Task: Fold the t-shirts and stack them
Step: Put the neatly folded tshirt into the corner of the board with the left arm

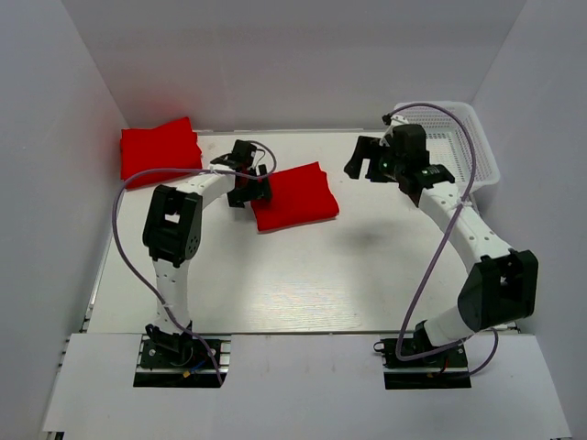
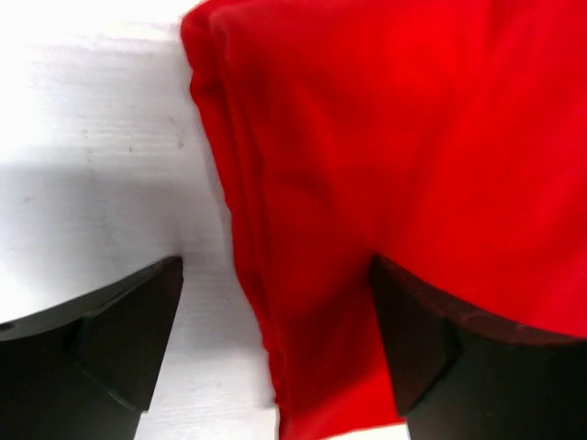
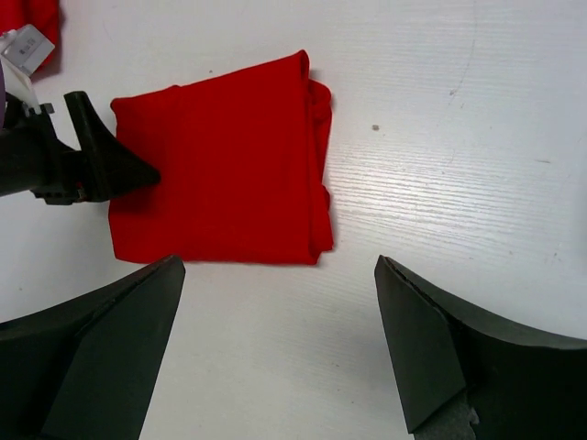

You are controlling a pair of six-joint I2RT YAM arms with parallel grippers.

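Observation:
The left gripper's open fingers are far apart around the folded edge of the middle shirt. The middle shirt (image 2: pixel 385 165) would stay on the tabletop if the left gripper went up now.
A folded red t-shirt (image 1: pixel 295 195) lies in the middle of the table. It also shows in the right wrist view (image 3: pixel 220 174). A second folded red t-shirt (image 1: pixel 160 151) lies at the back left. My left gripper (image 1: pixel 253 191) is open at the middle shirt's left edge. In the left wrist view (image 2: pixel 275 339) one finger (image 2: pixel 119 339) is over bare table and the other (image 2: pixel 440 348) is over the shirt (image 2: pixel 385 165), so the folded edge lies between them. My right gripper (image 1: pixel 371 167) is open and empty, raised to the right of the shirt, over bare table in its own view (image 3: pixel 280 348).
A white mesh basket (image 1: pixel 477 137) stands at the back right, behind my right arm. White walls close the table on three sides. The left gripper's finger (image 3: pixel 101 160) touches the shirt's left edge in the right wrist view.

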